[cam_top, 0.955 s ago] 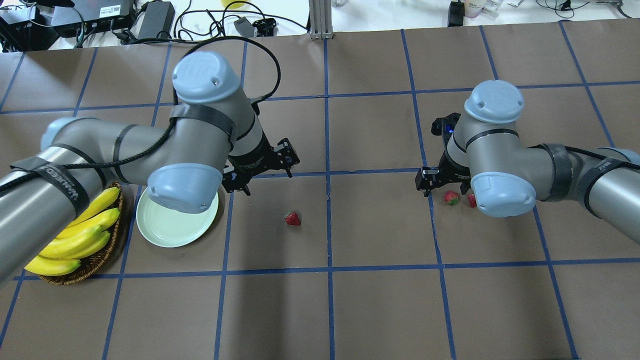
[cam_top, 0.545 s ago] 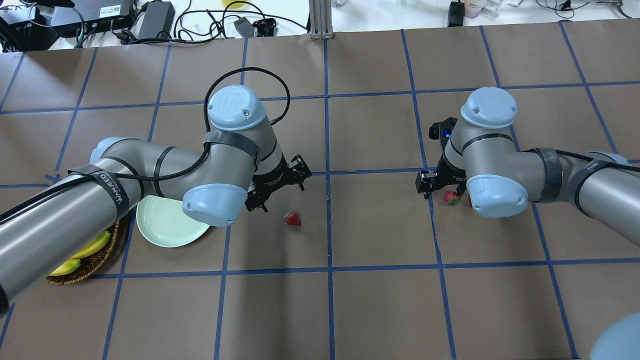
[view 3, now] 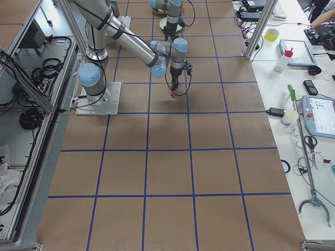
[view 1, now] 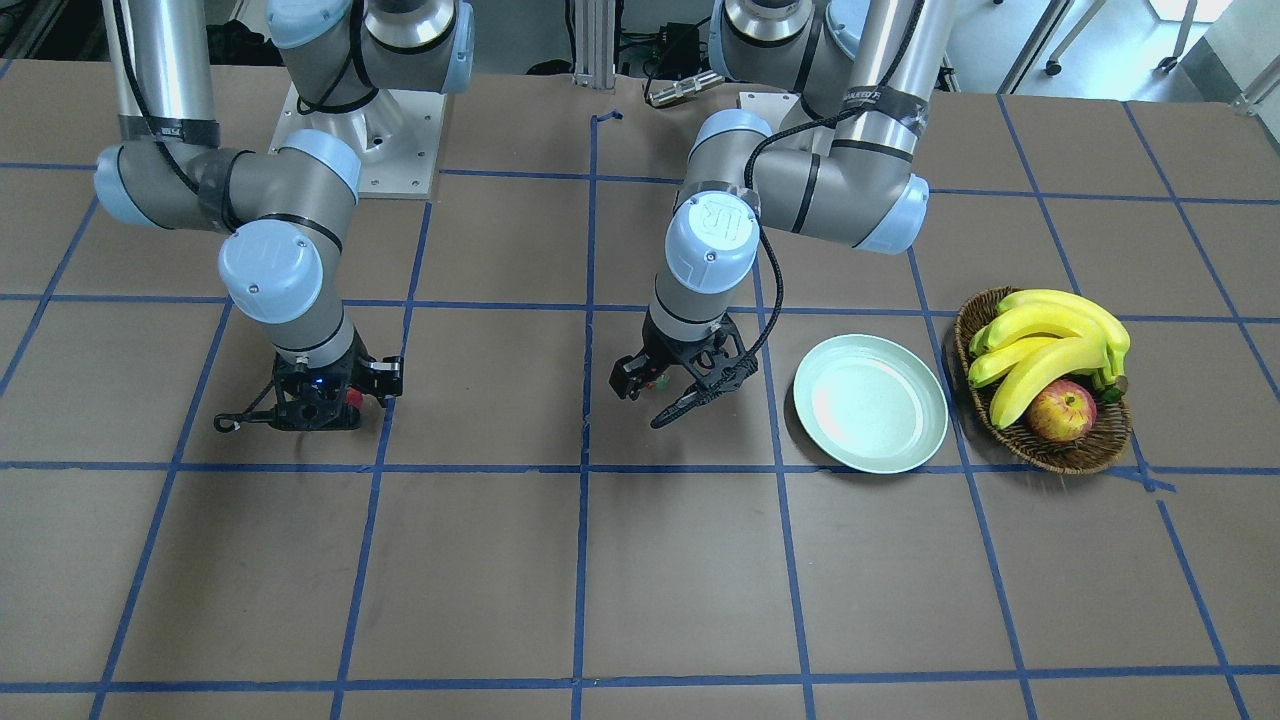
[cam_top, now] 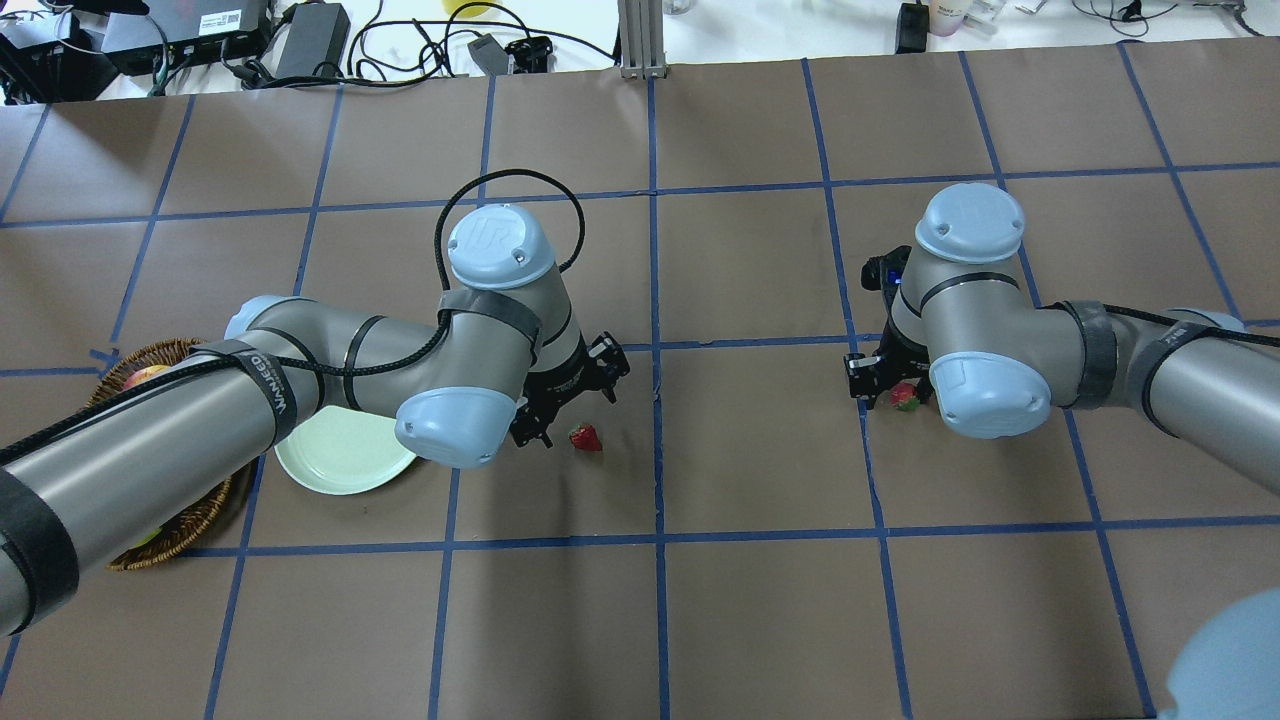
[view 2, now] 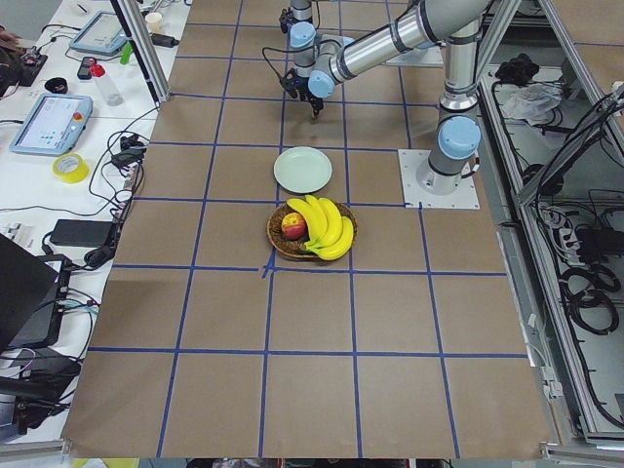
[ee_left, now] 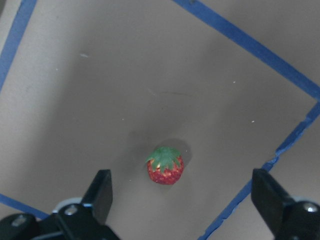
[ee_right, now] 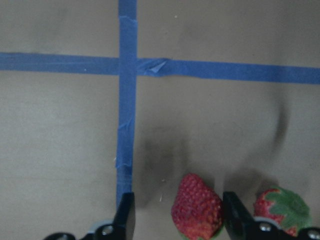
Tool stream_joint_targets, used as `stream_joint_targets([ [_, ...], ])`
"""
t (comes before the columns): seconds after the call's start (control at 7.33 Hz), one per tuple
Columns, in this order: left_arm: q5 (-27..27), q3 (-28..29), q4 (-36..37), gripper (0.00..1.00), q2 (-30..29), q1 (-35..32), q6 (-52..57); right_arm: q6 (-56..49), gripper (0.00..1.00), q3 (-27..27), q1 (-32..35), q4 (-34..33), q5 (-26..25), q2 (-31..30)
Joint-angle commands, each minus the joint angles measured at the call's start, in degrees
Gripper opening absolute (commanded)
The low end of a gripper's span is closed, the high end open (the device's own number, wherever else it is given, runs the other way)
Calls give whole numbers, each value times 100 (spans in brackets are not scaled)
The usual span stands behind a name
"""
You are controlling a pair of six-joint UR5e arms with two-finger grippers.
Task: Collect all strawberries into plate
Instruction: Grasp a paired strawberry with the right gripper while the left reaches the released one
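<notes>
My right gripper will grab the second strawberry by its plump red body (view 1: 355, 398) next, to collect it into the plate (view 1: 870, 463).
One strawberry (cam_top: 586, 437) lies on the brown table near the centre. My left gripper (cam_top: 570, 405) hovers just beside it and is open. In the left wrist view the strawberry (ee_left: 165, 165) sits between and slightly ahead of the spread fingers (ee_left: 101, 191). My right gripper (cam_top: 880, 385) is open and low over a second strawberry (cam_top: 905, 397). In the right wrist view that strawberry (ee_right: 196, 212) lies between the fingers (ee_right: 126, 216), and a third strawberry (ee_right: 282, 209) lies just outside the right finger. The mint-green plate (view 1: 870, 463) holds nothing and is partly under my left arm in the overhead view (cam_top: 340, 465).
A wicker basket (view 1: 1085, 455) with bananas (view 1: 1045, 335) and a red-yellow apple (view 1: 1060, 410) stands just beyond the plate, towards the table's end on my left. Blue tape lines grid the table. Cables and boxes lie past the far edge (cam_top: 300, 40).
My left arm has swung away from the plate and brought its gripper next to the middle strawberry. My right gripper has shifted slightly, closer over its strawberry.
</notes>
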Motion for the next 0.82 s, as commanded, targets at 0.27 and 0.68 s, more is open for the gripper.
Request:
stream_joint_targets([
  [0.27, -17, -151, 279, 76, -139, -4, -28, -7, 0, -58, 0, 308, -12, -32],
  [0.68, -304, -143, 341, 18, -121, -178, -19, 133, 0, -452, 35, 757, 50, -111],
])
